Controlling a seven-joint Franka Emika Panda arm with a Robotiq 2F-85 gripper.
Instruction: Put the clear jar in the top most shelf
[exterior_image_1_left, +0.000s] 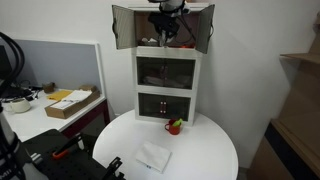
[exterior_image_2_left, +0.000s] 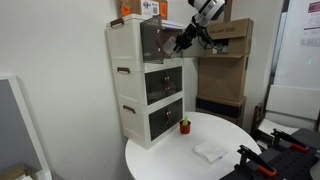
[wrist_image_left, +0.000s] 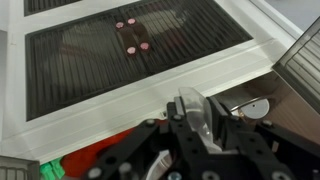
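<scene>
My gripper should keep hold of the clear jar and first move about 14 cm across, toward the red object in the shelf, and about 3 cm down, until the jar rests inside the shelf. It's too early to let go: the jar's lower end overlaps the shelf's white front edge.
The clear jar is a pale transparent cylinder held between my gripper's black fingers in the wrist view. My gripper is at the open front of the top most shelf of the tall white cabinet, whose two small doors stand open. In an exterior view my gripper reaches in from the front of the top most shelf. The jar can be made out in exterior view 2 as a pale, clear shape at my gripper's tip.
Two lower glass-fronted compartments sit under the top one. A red mug with green items stands on the round white table before the cabinet, beside a white cloth. Cardboard boxes stand behind.
</scene>
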